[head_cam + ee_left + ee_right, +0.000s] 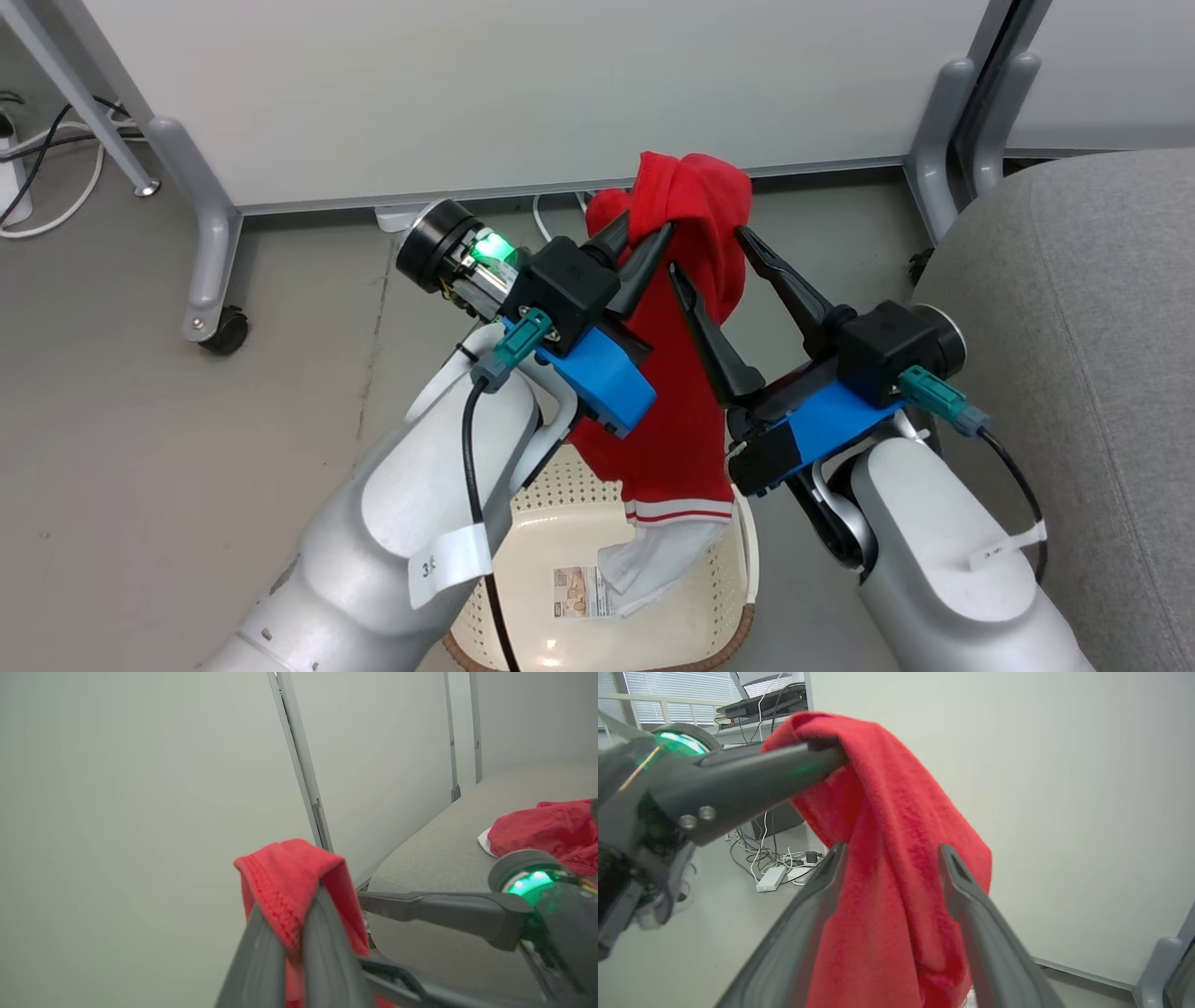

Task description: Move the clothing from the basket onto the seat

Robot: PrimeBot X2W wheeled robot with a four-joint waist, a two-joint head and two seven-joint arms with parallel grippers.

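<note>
My right gripper takes hold of the red garment by its hanging folds next, to carry the clothing onto the seat (1083, 336).
A red garment (674, 411) of the clothing hangs from my left gripper (644, 241), which is shut on its top fold high above the basket (724, 644). The garment's white lower end (658, 560) still dangles inside the basket. My right gripper (707, 254) is open, its two fingers standing on either side of the hanging cloth (896, 868) just below the left one's grip. The left wrist view shows the pinched red fold (285, 877) and a second red garment (546, 828) lying on the grey seat (444, 854). The seat (1083, 336) is to my right.
White partition panels on grey castor legs (210, 271) stand close behind the basket. Cables and a power brick (771, 878) lie on the floor to the left. A paper label (577, 590) lies on the basket's bottom.
</note>
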